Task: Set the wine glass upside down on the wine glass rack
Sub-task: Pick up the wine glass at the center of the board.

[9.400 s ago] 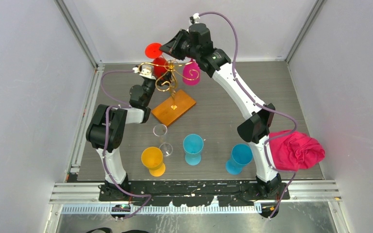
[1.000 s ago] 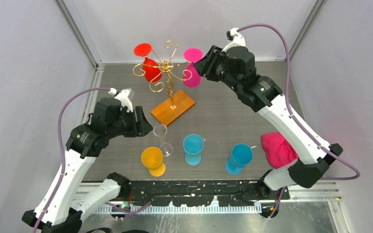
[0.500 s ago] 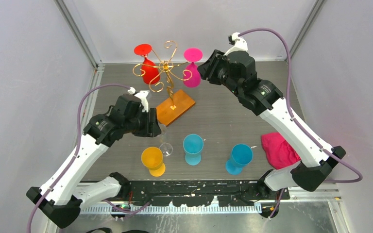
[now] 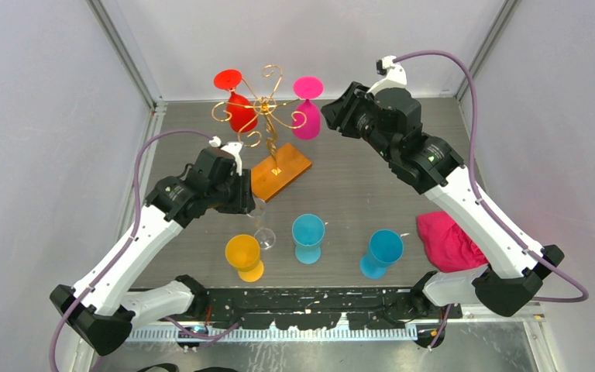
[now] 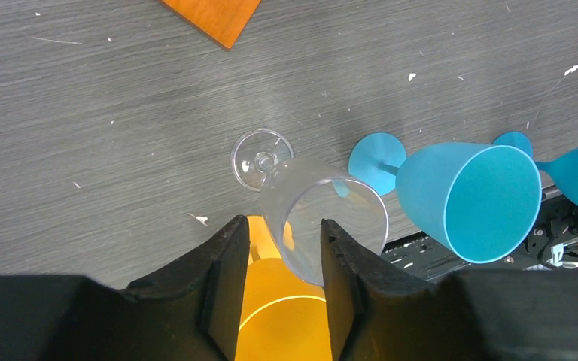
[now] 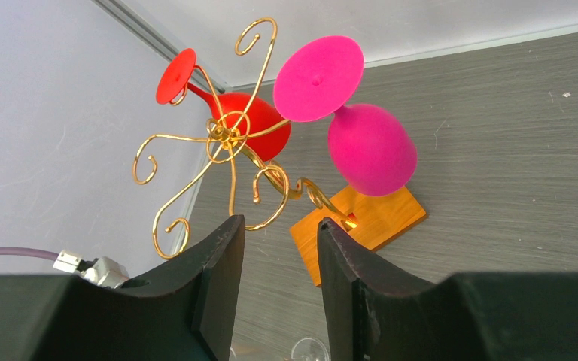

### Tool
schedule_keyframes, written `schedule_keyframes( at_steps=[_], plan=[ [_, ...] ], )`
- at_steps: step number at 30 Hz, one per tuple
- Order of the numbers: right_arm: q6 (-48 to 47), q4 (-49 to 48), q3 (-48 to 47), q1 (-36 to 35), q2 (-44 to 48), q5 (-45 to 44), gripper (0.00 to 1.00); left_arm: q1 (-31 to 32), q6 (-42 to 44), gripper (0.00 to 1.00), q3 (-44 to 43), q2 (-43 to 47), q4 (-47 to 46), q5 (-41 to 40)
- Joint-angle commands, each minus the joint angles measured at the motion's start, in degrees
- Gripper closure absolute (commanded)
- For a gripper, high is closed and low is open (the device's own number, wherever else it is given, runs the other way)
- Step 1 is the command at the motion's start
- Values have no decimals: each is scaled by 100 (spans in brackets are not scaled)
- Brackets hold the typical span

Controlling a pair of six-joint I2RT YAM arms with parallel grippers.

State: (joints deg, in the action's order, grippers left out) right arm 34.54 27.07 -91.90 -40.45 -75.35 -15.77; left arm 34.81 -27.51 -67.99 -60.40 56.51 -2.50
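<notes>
The clear wine glass would stay standing and the left gripper would come up empty if the robot lifted it now, because its fingers are wide apart at the wine glass's rim (image 4: pixel 256 204) (image 5: pixel 287 244).
The clear wine glass (image 4: pixel 262 225) stands upright in front of the wine glass rack (image 4: pixel 267 108), a gold wire stand on an orange wooden base (image 4: pixel 276 170). My left gripper (image 4: pixel 246 203) hovers over the glass. In the left wrist view the clear bowl (image 5: pixel 323 226) lies partly between the open fingers of the left gripper (image 5: pixel 278 248); the right finger covers part of its rim and the left finger is clear of it. A red glass (image 6: pixel 252 131) and a pink glass (image 6: pixel 369 158) hang upside down on the rack (image 6: pixel 229 135). My right gripper (image 6: pixel 280 233) is open and empty, just right of the rack.
A yellow glass (image 4: pixel 242 254), a teal glass (image 4: pixel 307 232) and a blue glass (image 4: pixel 381 249) stand upright in a row near the front edge. A crumpled pink cloth (image 4: pixel 449 240) lies at the right. Grey walls close in the table on three sides.
My left arm has drawn back from the rack to over the clear glass, and its jaws have narrowed. My right arm has drawn back a little to the right of the rack.
</notes>
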Motion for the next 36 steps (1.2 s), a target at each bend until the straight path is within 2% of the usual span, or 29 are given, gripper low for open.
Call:
schedule_keyframes(
  at_steps=[1, 16, 20, 28, 36],
  plan=[
    [-62, -299, 61, -26, 203, -134, 53, 27, 128, 61, -8, -48, -193, -99],
    [-69, -360, 361, -29, 451, -320, 52, 29, 131, 86, 240, -243, -328, -3],
    [-63, -386, 421, -25, 527, -347, 52, 28, 123, 99, 273, -229, -371, 0],
    [-27, -434, 471, -25, 531, -339, 52, 42, 56, 99, 172, 44, -282, -154],
    [-28, -424, 471, -30, 551, -338, 52, 36, -51, 99, 214, 531, -164, -701]
  ],
)
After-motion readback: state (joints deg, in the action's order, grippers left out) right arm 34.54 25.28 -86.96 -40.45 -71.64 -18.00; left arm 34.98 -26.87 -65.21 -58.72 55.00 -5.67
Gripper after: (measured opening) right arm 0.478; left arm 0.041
